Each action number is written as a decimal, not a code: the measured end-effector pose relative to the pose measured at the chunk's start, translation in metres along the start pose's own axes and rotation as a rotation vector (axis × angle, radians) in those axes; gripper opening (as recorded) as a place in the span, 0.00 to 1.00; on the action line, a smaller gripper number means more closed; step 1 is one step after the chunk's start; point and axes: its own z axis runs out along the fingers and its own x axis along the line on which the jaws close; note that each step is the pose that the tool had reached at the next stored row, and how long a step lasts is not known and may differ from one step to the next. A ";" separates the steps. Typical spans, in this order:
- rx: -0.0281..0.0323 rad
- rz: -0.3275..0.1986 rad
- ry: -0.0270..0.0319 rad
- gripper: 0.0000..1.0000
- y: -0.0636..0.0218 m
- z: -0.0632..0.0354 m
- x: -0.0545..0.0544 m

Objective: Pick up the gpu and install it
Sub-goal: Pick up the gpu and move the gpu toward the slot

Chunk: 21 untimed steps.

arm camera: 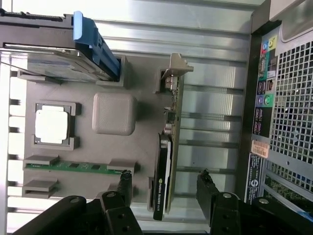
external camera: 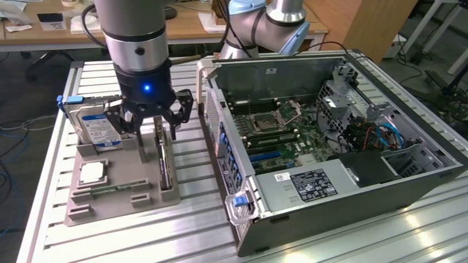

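My gripper should next grab the GPU by its black cover (external camera: 163, 162), where the sides are flat, since parts stick out near the bracket.
The gpu (external camera: 163, 160) is a thin dark card with a silvery bracket end, standing on edge in a slot of the grey holder tray (external camera: 117, 205). My gripper (external camera: 157, 133) hangs right over the card's upper edge, open. In the wrist view the gpu (arm camera: 169, 142) runs between my two black fingers (arm camera: 209, 192), which stand apart on either side of it, and the gripper (arm camera: 165, 180) holds nothing. The open computer case (external camera: 329, 142) with its motherboard (external camera: 274, 129) stands on the exterior view's right of the tray.
The tray also holds a silver hard drive with blue frame (external camera: 98, 125), a CPU (external camera: 92, 173) and a green memory stick (external camera: 109, 189). The case's rear panel (arm camera: 281, 112) stands close beside the gpu. All rests on a slatted metal table (external camera: 190, 230).
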 end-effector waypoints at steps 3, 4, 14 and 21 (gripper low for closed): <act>0.0000 0.000 0.0000 0.65 0.0001 0.0027 0.000; 0.0001 0.000 0.0001 0.65 0.0003 0.0035 -0.001; 0.0000 0.004 -0.0001 0.65 0.0003 0.0181 -0.001; 0.0000 0.004 0.0000 0.65 0.0001 0.0266 -0.001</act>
